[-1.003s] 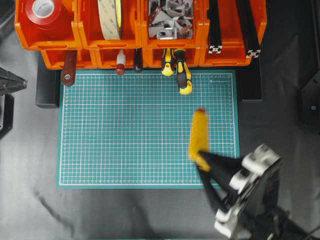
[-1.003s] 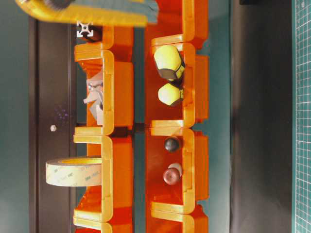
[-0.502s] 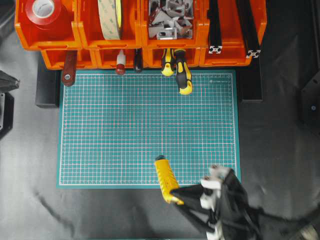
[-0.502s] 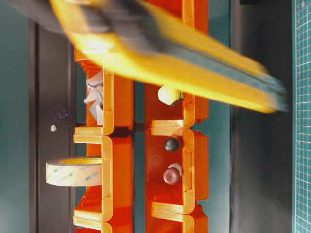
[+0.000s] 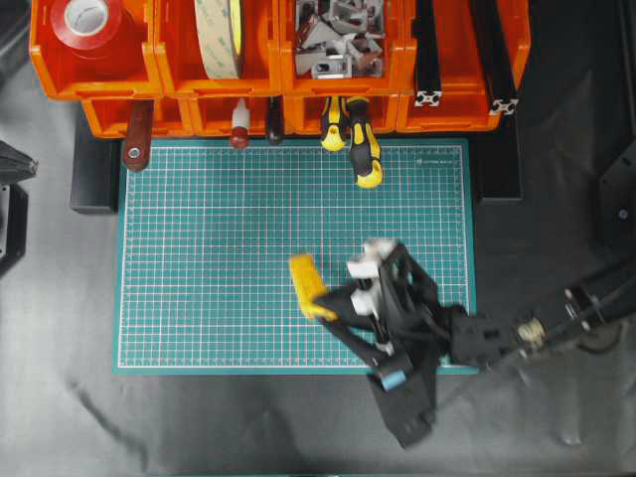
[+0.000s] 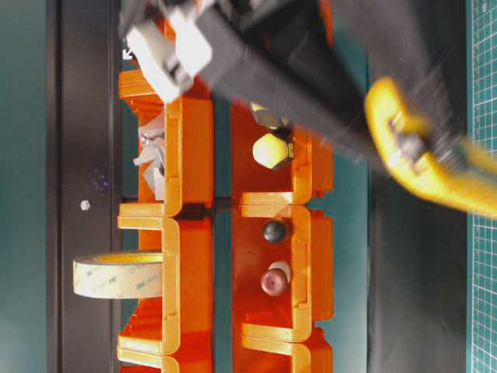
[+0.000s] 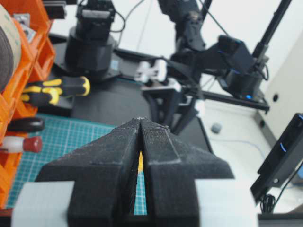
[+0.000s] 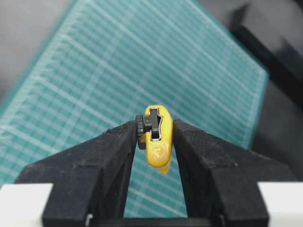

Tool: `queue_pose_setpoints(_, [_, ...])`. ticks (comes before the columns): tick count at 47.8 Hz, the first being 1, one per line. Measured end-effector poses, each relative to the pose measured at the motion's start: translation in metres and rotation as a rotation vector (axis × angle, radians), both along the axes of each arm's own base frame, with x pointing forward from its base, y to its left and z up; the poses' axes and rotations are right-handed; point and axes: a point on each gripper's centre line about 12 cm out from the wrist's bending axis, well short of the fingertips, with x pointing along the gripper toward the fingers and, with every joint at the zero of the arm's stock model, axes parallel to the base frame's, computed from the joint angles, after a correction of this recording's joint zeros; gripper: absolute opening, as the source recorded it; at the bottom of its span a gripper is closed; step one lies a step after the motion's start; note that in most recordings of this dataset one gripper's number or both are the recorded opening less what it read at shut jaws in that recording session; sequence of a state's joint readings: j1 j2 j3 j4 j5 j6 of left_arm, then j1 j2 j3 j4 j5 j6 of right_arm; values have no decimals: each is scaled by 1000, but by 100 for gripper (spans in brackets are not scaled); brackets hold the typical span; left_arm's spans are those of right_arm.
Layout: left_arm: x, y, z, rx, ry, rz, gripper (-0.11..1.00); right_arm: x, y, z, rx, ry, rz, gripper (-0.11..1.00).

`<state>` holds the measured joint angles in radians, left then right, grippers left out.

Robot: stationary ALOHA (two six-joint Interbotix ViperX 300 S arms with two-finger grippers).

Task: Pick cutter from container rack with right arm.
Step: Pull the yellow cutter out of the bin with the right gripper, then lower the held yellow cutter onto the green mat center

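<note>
My right gripper keeps holding the yellow cutter for now and should lower it about 8 cm before letting go, since it hangs above the green mat and if I opened now, it would drop.
The cutter, a yellow-and-black knife, hangs above the green mat with my right gripper shut on its rear end. In the right wrist view both black fingers press the cutter from either side, and my right gripper holds it tip-away over the grid. At table level the cutter shows blurred in front of the container rack. The orange container rack runs along the back, well away from the cutter. My left gripper is shut and holds nothing, off the mat's left side.
Two yellow-and-black screwdrivers stick out of the lower bins over the mat's back edge, beside a red-handled tool. Upper bins hold red tape, a tape roll, metal brackets and black rails.
My right arm has swung from below the mat's front edge up over its centre-right, carrying the cutter along. The grip is unchanged. The left gripper has stayed put.
</note>
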<state>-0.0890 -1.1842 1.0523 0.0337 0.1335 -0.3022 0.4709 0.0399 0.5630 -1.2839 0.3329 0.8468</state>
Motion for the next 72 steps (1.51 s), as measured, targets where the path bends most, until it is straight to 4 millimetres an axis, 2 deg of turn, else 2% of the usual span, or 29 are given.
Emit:
queue_pose_setpoints(11, [-1,5,-7,9,61,28,1,13,-16,2,-40,-24,2,26])
queue_pose_setpoints(28, [-4,16,-5,25,54,99,1,26,-34,-25,-35,32,-9,26])
queue_pose_setpoints(40, [-5,16,-3,31,48,99,1,29,-30,-33,10,49,17,26])
queue_pose_setpoints(61, [-5,16,-3,28,47,99,1,8,-31,-59,94,121,-11,26])
queue_pose_setpoints(72, [-5,16,-3,28,47,99,1,4,-31,-63,116,132,-5,26])
